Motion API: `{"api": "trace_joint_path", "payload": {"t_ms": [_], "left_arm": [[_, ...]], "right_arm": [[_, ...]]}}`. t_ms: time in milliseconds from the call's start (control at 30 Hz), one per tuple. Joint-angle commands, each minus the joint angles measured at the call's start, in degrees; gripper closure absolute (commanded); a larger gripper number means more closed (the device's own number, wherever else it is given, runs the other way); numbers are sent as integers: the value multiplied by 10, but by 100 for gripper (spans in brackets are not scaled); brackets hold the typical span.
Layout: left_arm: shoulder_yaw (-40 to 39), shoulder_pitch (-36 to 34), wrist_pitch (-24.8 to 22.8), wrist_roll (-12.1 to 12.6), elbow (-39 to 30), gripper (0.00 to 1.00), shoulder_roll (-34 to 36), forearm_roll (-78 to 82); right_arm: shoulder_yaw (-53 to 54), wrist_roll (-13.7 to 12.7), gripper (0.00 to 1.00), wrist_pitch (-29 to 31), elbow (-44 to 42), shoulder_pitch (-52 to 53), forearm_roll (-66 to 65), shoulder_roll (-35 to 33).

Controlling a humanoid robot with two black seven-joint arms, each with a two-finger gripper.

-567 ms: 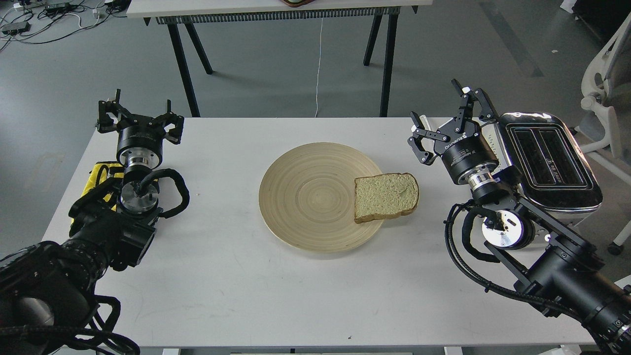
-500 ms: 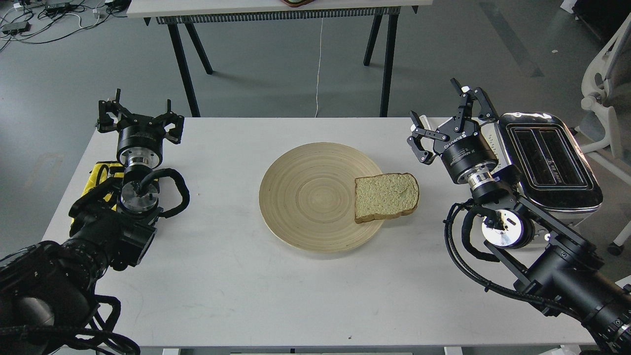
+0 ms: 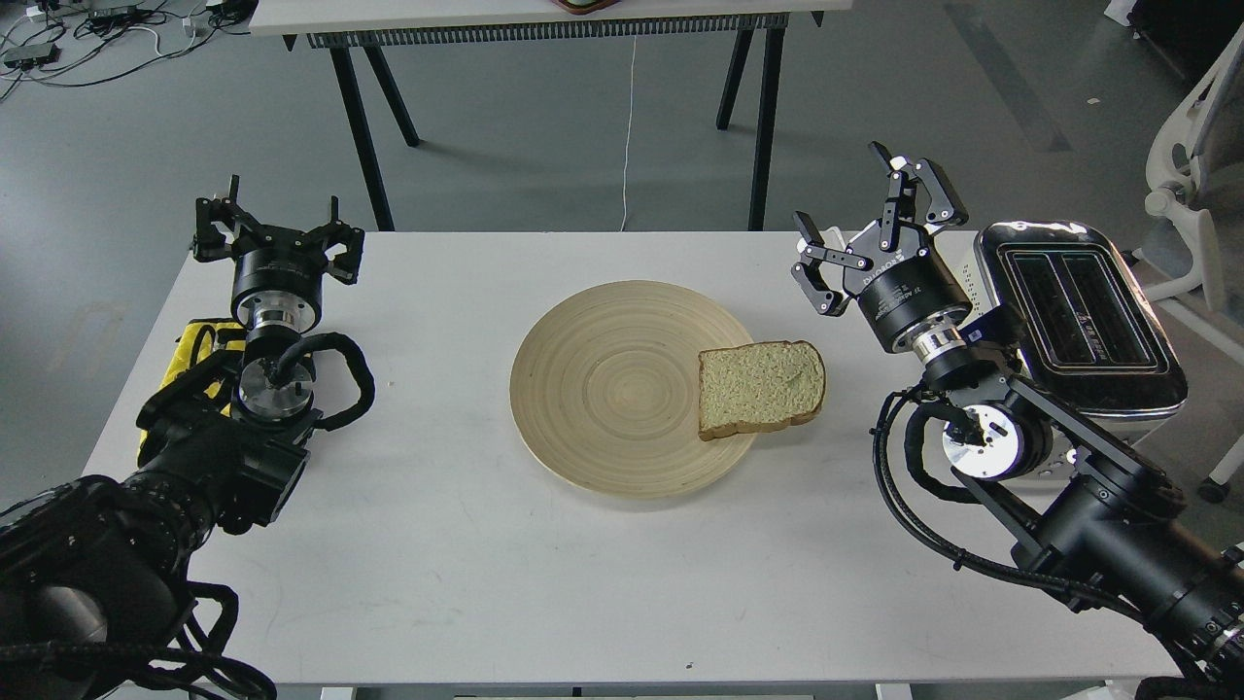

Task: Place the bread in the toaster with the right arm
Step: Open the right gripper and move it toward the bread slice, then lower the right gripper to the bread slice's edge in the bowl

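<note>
The right gripper takes the slice's crust edge that hangs over the plate next, to put the bread (image 3: 761, 388) in the toaster (image 3: 1079, 316).
A slice of pale speckled bread (image 3: 761, 388) lies on the right edge of a round wooden plate (image 3: 607, 387), overhanging it onto the white table. The cream and chrome toaster (image 3: 1079, 316) stands at the table's right edge with both black slots showing. My right gripper (image 3: 868, 231) is open and empty, held above the table behind and to the right of the bread, just left of the toaster. My left gripper (image 3: 277, 230) is open and empty near the table's far left corner.
A yellow item (image 3: 199, 348) lies under my left arm at the table's left edge. A second table (image 3: 544, 19) stands behind on black legs. A white chair (image 3: 1200, 194) is beyond the toaster on the right.
</note>
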Motion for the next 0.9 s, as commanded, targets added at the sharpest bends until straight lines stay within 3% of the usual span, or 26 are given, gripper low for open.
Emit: {"api": "trace_joint_path", "payload": {"t_ms": [0,167,300,633,867], "left_arm": [[-1,0,0,0,0,0,0,0],[0,0,0,0,0,0,0,-1],[0,0,0,0,0,0,0,0],[0,0,0,0,0,0,0,0],[0,0,0,0,0,0,0,0]], "right_arm": [[-2,-6,4,-49,1,19,-100,-4],[-32,-35,4,-106,0,22,-253,-5],[-108,-45,4,-191,-10,40,-341,-5],[-264,-54,4,-322,-76,60,-361,-1],[-284,-72,4,-349,-78,59,-362,-5]]}}
